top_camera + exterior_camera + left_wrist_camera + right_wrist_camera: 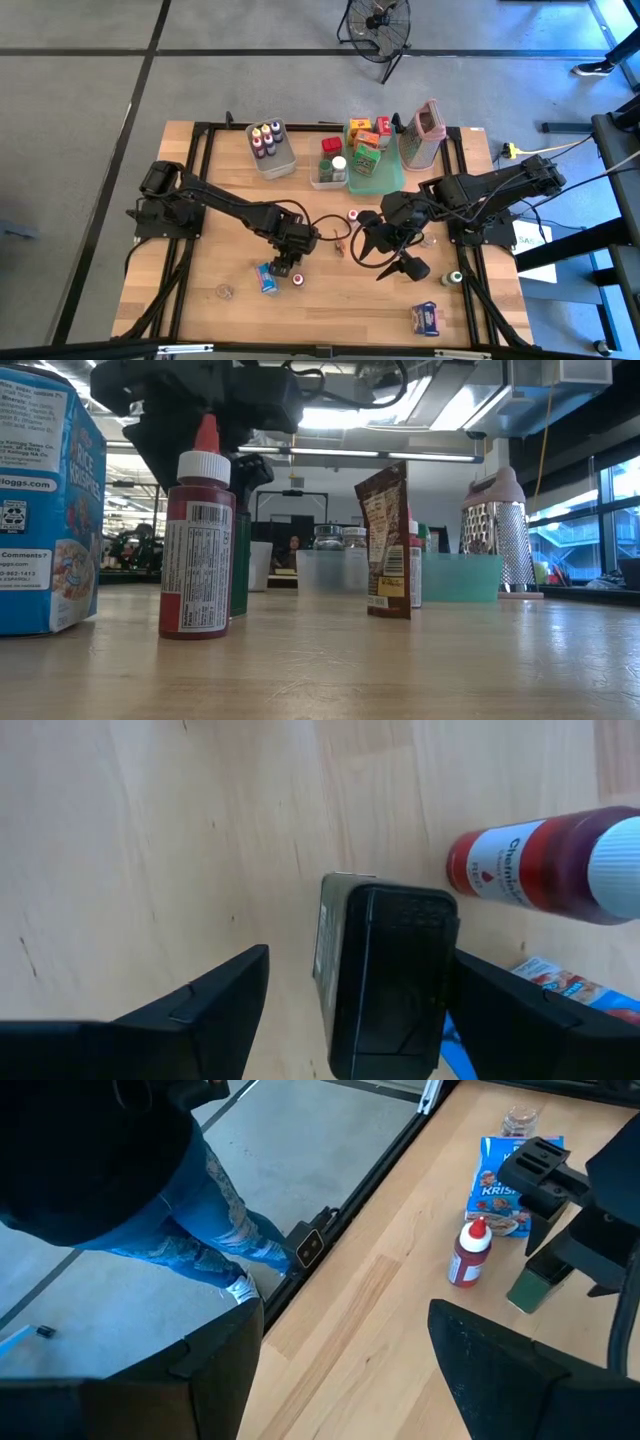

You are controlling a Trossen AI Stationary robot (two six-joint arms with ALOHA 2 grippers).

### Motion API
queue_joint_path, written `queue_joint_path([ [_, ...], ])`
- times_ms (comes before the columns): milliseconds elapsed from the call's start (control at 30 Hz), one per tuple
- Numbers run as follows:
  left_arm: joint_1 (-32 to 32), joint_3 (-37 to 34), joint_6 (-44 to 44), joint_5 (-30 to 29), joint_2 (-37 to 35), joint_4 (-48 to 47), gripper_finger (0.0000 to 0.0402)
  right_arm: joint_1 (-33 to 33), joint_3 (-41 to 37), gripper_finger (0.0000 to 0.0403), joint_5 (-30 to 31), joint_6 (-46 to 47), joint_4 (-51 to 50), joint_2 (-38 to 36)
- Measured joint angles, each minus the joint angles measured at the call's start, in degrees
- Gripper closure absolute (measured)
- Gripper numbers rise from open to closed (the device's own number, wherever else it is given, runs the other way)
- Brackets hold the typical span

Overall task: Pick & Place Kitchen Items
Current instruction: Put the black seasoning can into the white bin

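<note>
Both fingers of my left gripper reach on either side, below the top of its black cap (385,980). It is time to close now. Closing now would catch the container.
My left gripper (285,262) (360,955) hangs open, pointing down over a dark green container with a black cap (385,980) (530,1288). Its fingers stand on either side of the cap; I cannot tell whether they touch it. The container stands upright on the table. Beside it stand a red bottle with a white cap (298,278) (197,540) and a blue cereal box (267,278) (40,510). My right gripper (395,262) (350,1370) hovers open over the table's middle, with nothing between its fingers.
At the far side stand a clear bin of small bottles (270,148), a second clear bin (328,172), a teal tray (375,180) and a grater (425,135). A brown packet (388,540), a blue box (427,318) and small jars (225,292) lie scattered. A person in jeans (200,1230) stands by the table's near edge.
</note>
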Motion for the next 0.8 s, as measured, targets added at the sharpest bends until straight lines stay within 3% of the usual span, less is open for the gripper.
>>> queue_joint_path([
  [233, 0.0, 0.0, -0.1, -0.2, 0.0, -0.1, 0.0158, 0.0, 0.0, 0.0116, 0.0, 0.0, -0.2, 0.0],
  [567, 1.0, 0.0, -0.4, 0.8, 0.0, -0.2, 0.0273, 0.0, 0.0, 0.0116, -0.2, -0.4, -0.2, 0.0],
  [800, 2.8, 0.0, -2.6, 4.9, -0.2, -1.3, 0.0275, 0.0, 0.0, 0.0116, -2.2, 0.8, -0.4, 0.0],
])
